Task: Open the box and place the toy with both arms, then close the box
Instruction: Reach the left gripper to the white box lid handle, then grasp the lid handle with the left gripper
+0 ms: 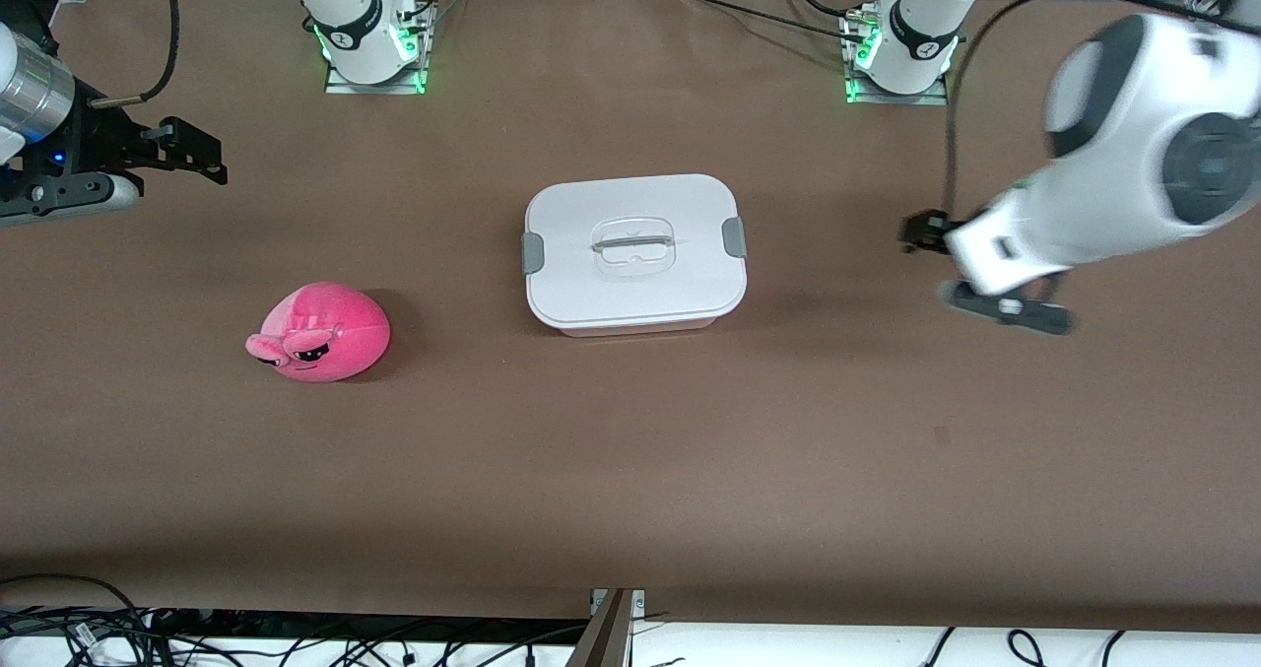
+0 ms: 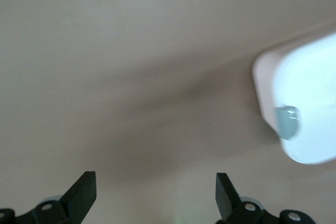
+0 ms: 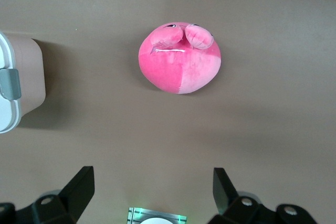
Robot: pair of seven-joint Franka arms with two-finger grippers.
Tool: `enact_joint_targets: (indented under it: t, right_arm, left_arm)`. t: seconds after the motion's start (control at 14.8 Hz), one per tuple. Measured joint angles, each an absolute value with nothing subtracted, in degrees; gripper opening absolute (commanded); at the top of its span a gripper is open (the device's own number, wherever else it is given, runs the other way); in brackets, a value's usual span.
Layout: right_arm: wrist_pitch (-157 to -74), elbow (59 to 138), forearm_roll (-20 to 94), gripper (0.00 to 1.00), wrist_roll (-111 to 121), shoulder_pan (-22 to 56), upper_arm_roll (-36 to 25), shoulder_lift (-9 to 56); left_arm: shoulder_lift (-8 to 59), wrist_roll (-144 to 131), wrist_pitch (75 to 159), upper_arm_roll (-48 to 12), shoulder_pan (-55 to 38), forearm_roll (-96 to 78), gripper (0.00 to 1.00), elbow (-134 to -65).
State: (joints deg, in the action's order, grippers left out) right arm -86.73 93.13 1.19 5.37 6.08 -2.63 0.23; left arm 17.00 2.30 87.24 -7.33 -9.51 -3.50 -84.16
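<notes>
My left gripper picks up the white lid by its raised handle (image 1: 633, 242) next, to open the box for the pink plush toy (image 1: 320, 332).
The box (image 1: 635, 253) stands in the middle of the brown table with its white lid on and a grey clip (image 1: 533, 252) at each end. It also shows in the left wrist view, as the box (image 2: 310, 108). The pink plush toy (image 1: 320, 332) lies toward the right arm's end, nearer the front camera than the box. In the right wrist view the toy (image 3: 179, 59) lies apart from the box (image 3: 21, 77). My right gripper (image 1: 212, 160) hovers open and empty at its end of the table. My left gripper (image 1: 931, 268) hangs open and empty over the table beside the box.
Both arm bases (image 1: 372, 51) (image 1: 898, 56) with green lights stand along the table's edge farthest from the front camera. Cables (image 1: 99, 628) lie below the table's near edge. Bare brown table lies between the toy and the box.
</notes>
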Motion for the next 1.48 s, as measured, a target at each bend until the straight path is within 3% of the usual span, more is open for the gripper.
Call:
enact_joint_targets:
  t: [0.27, 0.81, 1.48]
  right_arm:
    - [-86.8, 93.1, 1.1, 1.0, 5.4, 6.1, -2.7, 0.2]
    - [-87.2, 93.1, 1.0, 1.0, 5.4, 6.1, -2.7, 0.3]
    - [-87.6, 93.1, 0.9, 1.0, 5.4, 6.1, -2.7, 0.5]
  left_arm:
    - [19.5, 6.9, 90.1, -9.4, -19.8, -3.7, 1.0, -83.9]
    - [28.3, 23.2, 110.8, -9.5, -34.7, 1.2, 1.0, -83.9]
    - [33.8, 24.0, 115.5, -9.3, -41.3, 8.2, 1.0, -83.9]
